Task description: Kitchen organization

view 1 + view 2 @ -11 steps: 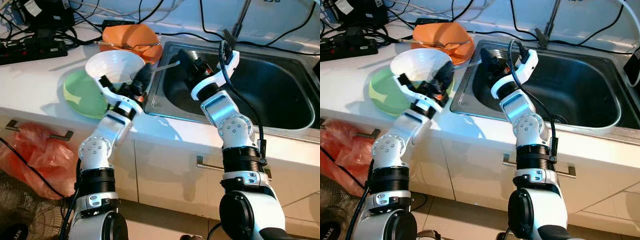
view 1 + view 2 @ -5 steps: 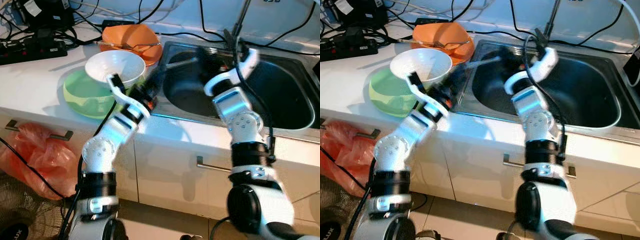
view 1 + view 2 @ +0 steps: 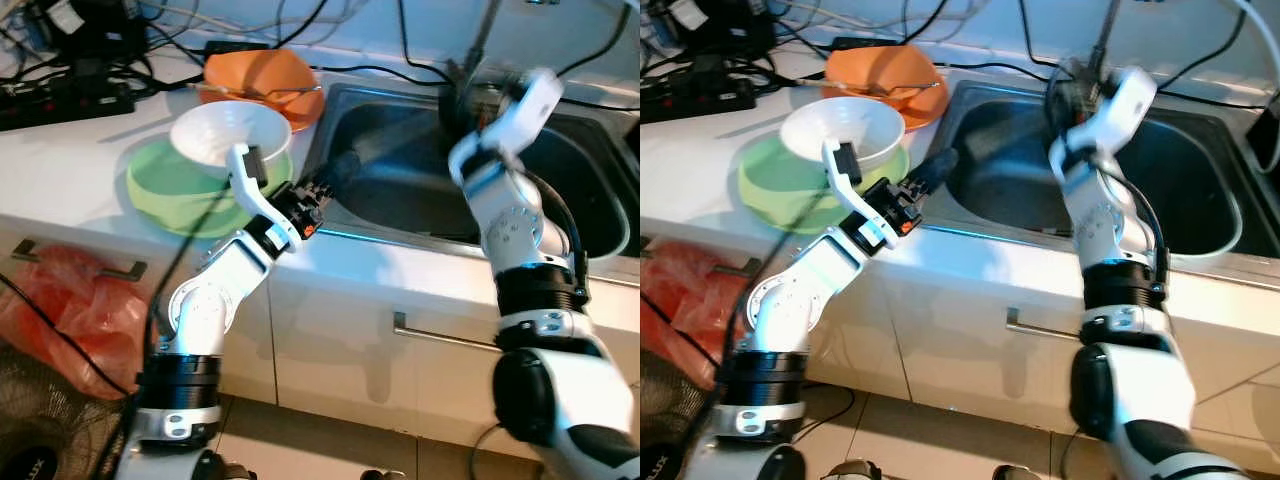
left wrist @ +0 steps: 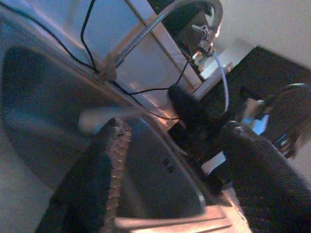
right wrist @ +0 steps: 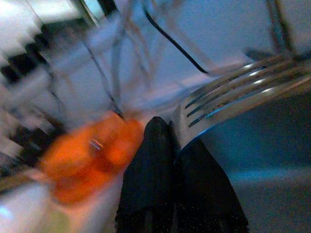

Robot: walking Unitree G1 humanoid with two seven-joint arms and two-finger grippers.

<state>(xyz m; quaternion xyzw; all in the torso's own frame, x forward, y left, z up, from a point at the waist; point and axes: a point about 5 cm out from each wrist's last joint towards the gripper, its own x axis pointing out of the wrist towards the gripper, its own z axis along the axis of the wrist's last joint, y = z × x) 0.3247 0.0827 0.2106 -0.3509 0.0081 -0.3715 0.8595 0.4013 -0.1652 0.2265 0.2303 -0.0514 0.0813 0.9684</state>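
Note:
I need to pinch the white bowl by its thin near rim (image 3: pixel 190 153) with my left gripper next, because the white bowl's round body (image 3: pixel 230 130) is far wider than my spread fingers.
A white bowl (image 3: pixel 232 135) rests in a green plate (image 3: pixel 165 190) on the white counter, with an orange bowl (image 3: pixel 262 78) holding a utensil behind it. My left gripper (image 3: pixel 340 172) reaches past the bowl over the left rim of the steel sink (image 3: pixel 590 190). In the left wrist view its fingers (image 4: pixel 97 179) are spread, open with nothing between them. My right gripper (image 3: pixel 457 98) is raised over the back of the sink, blurred by motion. The right wrist view shows its fingers (image 5: pixel 160 179) shut on a metal fork (image 5: pixel 233 94), tines sticking out beside them.
A faucet (image 3: pixel 482 40) stands behind the sink. A power strip and tangled cables (image 3: pixel 70 95) lie at the back left of the counter. Below are white cabinet fronts with a handle (image 3: pixel 440 335), and a red plastic bag (image 3: pixel 80 300) hanging at the left.
My left gripper let go of the fork, which my right gripper now holds, and swung right to the sink rim. My right arm moved right with the fork.

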